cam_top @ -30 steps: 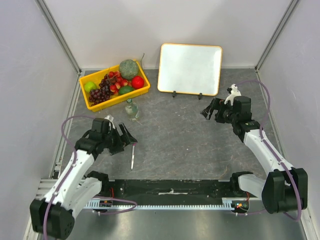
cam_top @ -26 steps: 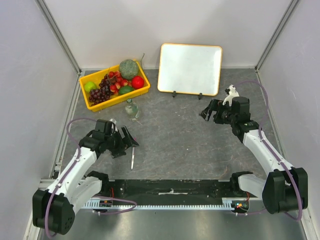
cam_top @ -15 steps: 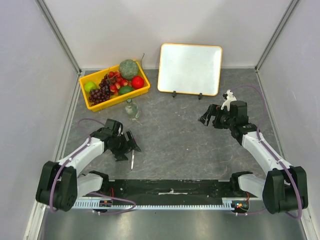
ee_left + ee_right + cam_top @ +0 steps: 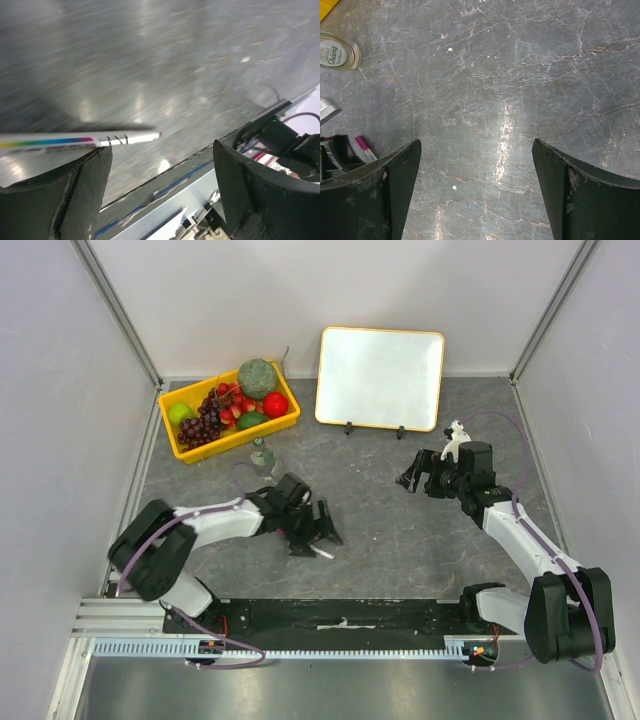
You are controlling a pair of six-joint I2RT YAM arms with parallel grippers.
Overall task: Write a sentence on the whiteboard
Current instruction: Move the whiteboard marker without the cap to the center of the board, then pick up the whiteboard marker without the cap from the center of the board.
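Note:
The white end of the marker pen needs to stay free to hand over for writing, so next my left gripper needs to grab the marker pen near its pink end.
The whiteboard (image 4: 380, 378) leans at the back of the table on two black feet, its face blank white; no sentence shows on it. A white marker pen (image 4: 323, 552) with a rainbow band lies on the grey tabletop. In the left wrist view the pen (image 4: 80, 141) sits just past the tip of one finger, its tip pointing into the gap. My left gripper (image 4: 316, 533) (image 4: 161, 147) is open low over the table, holding nothing. My right gripper (image 4: 412, 472) (image 4: 476, 142) is open over bare table, in front of the board.
A yellow tray (image 4: 240, 440) of fruit stands at the back left. A small glass bottle (image 4: 263, 458) (image 4: 335, 55) stands in front of it. The black base rail (image 4: 340, 615) runs along the near edge. White walls close in the sides.
My left arm has swung right from the table's left side to its middle. The pen has left its old spot and now lies by the left fingers. The right gripper shifted slightly.

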